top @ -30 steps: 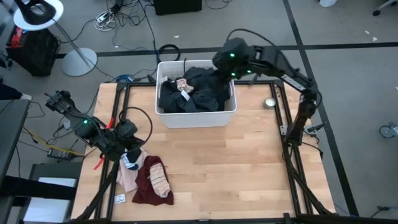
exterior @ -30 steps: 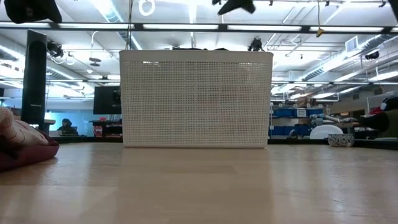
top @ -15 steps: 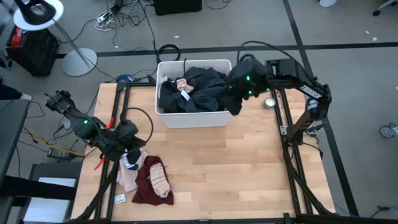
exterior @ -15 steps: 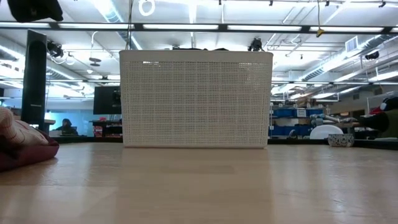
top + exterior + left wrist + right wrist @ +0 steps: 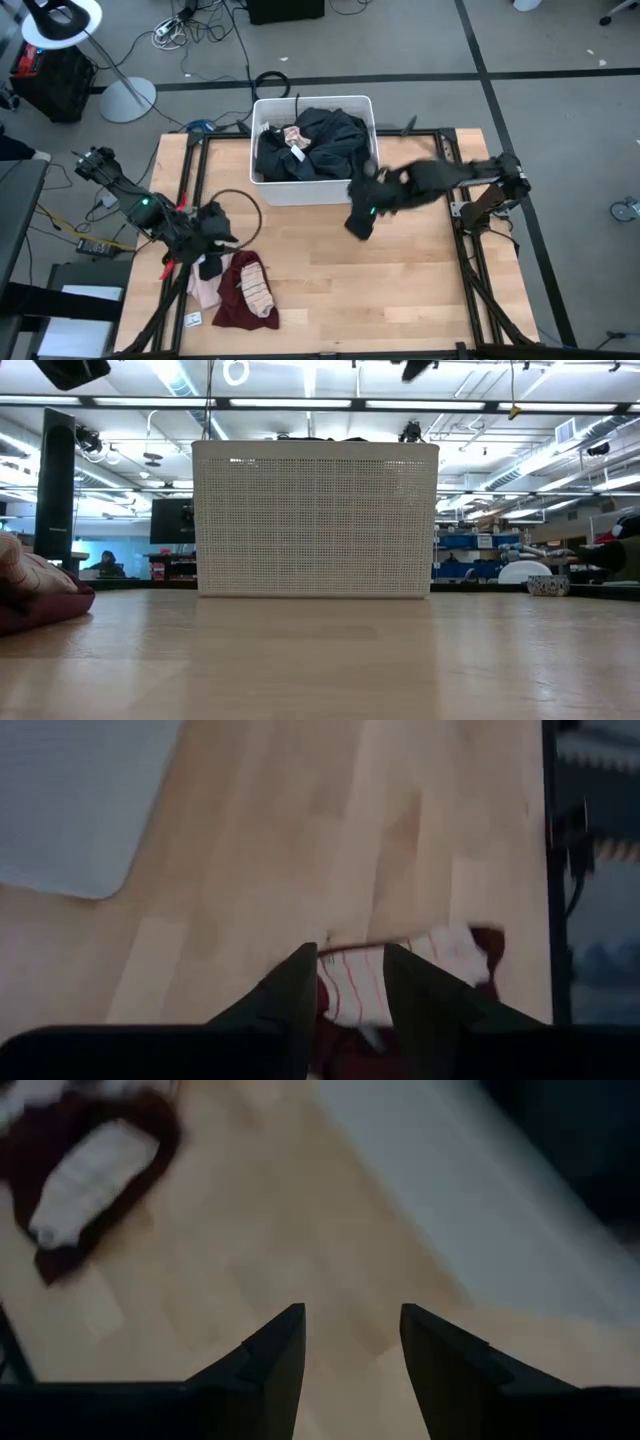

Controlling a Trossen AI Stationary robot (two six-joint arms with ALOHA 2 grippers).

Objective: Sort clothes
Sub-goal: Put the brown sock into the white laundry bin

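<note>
The robot needs to sort the striped sock into the white bin, so its left gripper should next grab the striped sock (image 5: 257, 290) (image 5: 368, 978) near its open end.
The clothes lie in two places. At the table's near left sits a pile: a pink garment (image 5: 204, 287), a maroon one (image 5: 232, 305) and a striped sock (image 5: 257, 285) on top of it. Dark garments (image 5: 320, 140) fill the white bin (image 5: 315, 192). My left gripper (image 5: 212, 256) hangs open just over the pile's far edge, with the striped sock (image 5: 405, 952) ahead of its fingers (image 5: 300, 988). My right gripper (image 5: 358, 224) is open over bare table in front of the bin, holding nothing (image 5: 350, 1342).
The bin's mesh wall (image 5: 315, 520) stands at the table's far middle. A small round tin (image 5: 433, 165) lies at the far right edge. Bare wood (image 5: 400, 290) stretches across the middle and near right. The pile's edge (image 5: 35, 598) shows low at the left.
My right gripper has swung from above the bin's far right corner, past the bin's right side, toward the near edge, and now sits over the table in front of the bin, carrying nothing. My left gripper has shifted slightly over the pile.
</note>
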